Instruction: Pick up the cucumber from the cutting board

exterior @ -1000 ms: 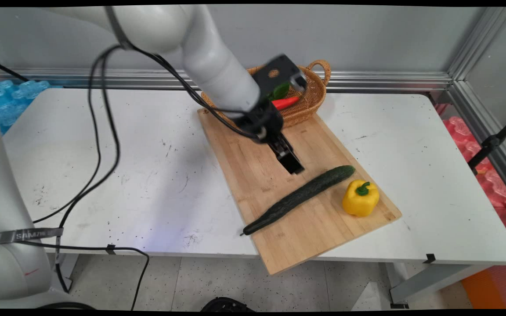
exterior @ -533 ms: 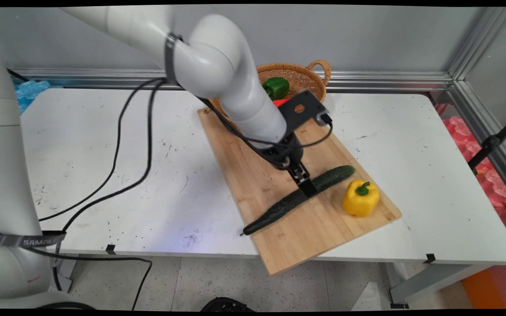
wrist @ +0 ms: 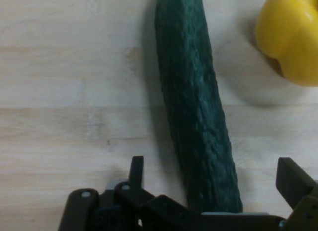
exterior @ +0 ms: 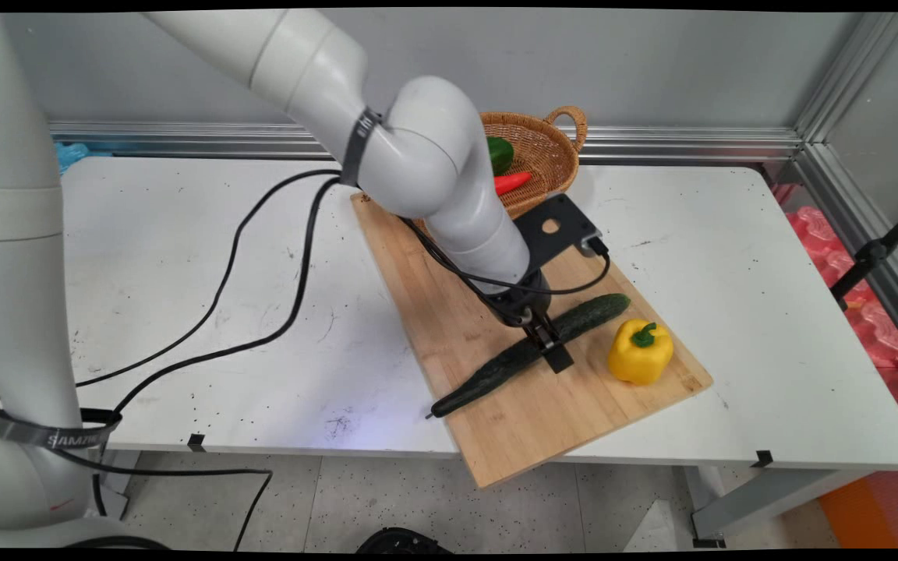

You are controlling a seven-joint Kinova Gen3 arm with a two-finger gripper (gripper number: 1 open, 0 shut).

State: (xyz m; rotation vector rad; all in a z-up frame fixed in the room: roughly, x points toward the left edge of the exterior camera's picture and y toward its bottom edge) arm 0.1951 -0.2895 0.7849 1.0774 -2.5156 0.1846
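Observation:
The cucumber needs to go in the wicker basket (exterior: 544, 154), so my gripper will grab it by its middle (exterior: 537, 347) next.
A long dark green cucumber (exterior: 480, 382) lies slantwise on a wooden cutting board (exterior: 433, 273). My gripper (exterior: 550, 347) is down over its middle and open. In the hand view the cucumber (wrist: 194, 102) runs up between the two black fingers (wrist: 136, 166), one on each side, with a gap to each. A yellow bell pepper (exterior: 640, 352) stands on the board just right of the cucumber's far end. It shows at the upper right of the hand view as the yellow pepper (wrist: 293, 37).
A wicker basket (exterior: 554, 152) stands at the board's far end, holding a green pepper (exterior: 500, 153) and a red chili (exterior: 513, 182). Black cables (exterior: 262, 234) hang from the arm across the left of the table. The board overhangs the table's near edge.
The gripper came from the board's middle near the basket, forward and down to the cucumber. It now straddles the cucumber. Cucumber and yellow pepper have not moved.

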